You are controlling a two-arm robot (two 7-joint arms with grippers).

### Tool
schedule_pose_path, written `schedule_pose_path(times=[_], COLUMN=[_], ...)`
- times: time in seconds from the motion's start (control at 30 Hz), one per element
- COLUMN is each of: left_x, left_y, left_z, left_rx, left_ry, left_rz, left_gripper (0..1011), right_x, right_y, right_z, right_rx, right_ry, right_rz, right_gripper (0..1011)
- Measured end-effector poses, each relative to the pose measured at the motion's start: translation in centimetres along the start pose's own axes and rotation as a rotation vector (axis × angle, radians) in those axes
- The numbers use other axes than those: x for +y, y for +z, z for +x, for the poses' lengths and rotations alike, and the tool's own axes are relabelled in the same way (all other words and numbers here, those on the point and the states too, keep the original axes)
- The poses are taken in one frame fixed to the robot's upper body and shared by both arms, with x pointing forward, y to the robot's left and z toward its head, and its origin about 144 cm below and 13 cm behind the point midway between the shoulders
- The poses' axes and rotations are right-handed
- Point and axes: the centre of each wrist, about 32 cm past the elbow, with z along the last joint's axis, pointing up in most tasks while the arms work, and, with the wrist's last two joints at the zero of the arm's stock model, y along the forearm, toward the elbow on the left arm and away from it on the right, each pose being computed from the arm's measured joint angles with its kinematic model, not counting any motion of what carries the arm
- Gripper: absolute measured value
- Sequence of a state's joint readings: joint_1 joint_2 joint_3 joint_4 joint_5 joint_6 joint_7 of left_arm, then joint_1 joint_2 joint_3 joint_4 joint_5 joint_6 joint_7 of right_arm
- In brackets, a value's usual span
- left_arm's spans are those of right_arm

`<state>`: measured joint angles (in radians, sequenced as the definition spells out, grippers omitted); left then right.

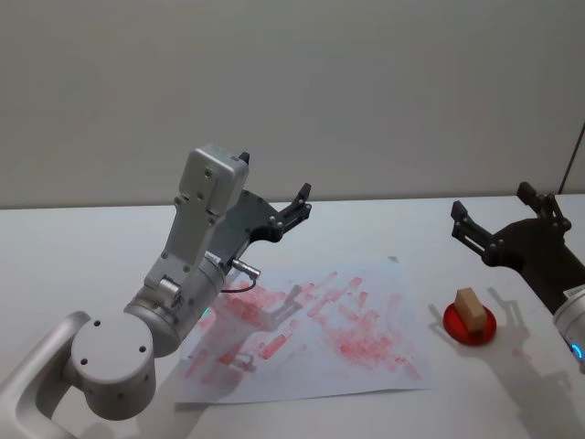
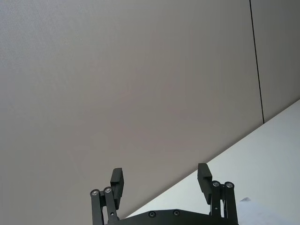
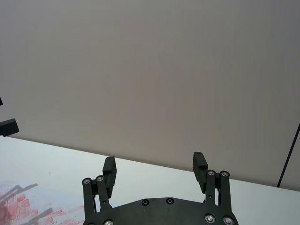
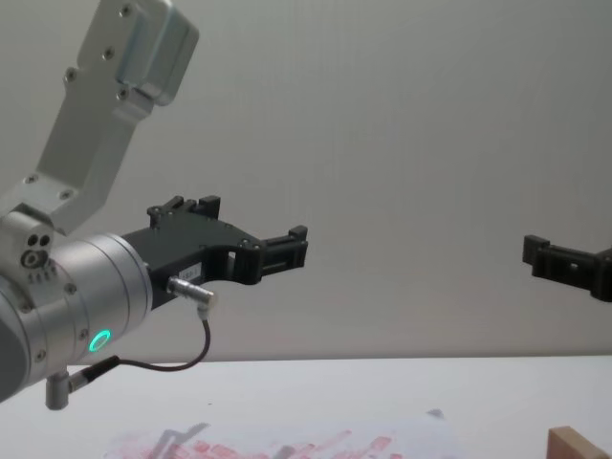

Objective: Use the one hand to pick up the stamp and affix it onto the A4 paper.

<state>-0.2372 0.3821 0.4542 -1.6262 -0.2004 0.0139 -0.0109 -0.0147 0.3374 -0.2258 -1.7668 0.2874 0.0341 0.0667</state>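
The stamp stands on the red ink pad with its foot, and to affix it my right gripper next needs to grip its wooden sides above the ink (image 4: 561,447).
The stamp (image 1: 470,307), a small light-brown wooden block, stands on a round red ink pad (image 1: 471,327) at the right of the table; its top corner shows in the chest view (image 4: 579,446). The A4 paper (image 1: 366,302), covered in smudgy red prints, lies in the middle (image 4: 287,448) (image 3: 21,206). My right gripper (image 1: 492,203) (image 3: 154,160) (image 4: 537,252) hangs open and empty in the air, above and behind the stamp. My left gripper (image 1: 302,203) (image 2: 160,169) (image 4: 298,245) is raised over the paper's far left part, open and empty, pointing at the wall.
The white table (image 1: 82,247) runs back to a plain grey wall (image 1: 366,91). A thin dark seam runs down the wall at the far right. The left arm's grey wrist and elbow (image 1: 187,274) stand over the paper's left edge.
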Motion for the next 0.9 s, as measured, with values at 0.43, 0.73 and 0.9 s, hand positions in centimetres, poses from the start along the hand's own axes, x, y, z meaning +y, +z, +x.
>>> schedule_pose_path(times=[0.43,0.73,0.9], left_x=[0.00,0.00,0.00], left_y=[0.00,0.00,0.00], left_z=[0.00,0.00,0.00], left_rx=[0.000,0.000,0.000], left_ry=[0.000,0.000,0.000], left_rz=[0.000,0.000,0.000], left_gripper=[1001,1001,1001], right_x=[0.00,0.00,-0.01], right_y=[0.00,0.00,-0.01], right_z=[0.00,0.00,-0.01], right_rx=[0.000,0.000,0.000], right_ry=[0.000,0.000,0.000], right_rz=[0.000,0.000,0.000], right_gripper=[1001,1001,1001])
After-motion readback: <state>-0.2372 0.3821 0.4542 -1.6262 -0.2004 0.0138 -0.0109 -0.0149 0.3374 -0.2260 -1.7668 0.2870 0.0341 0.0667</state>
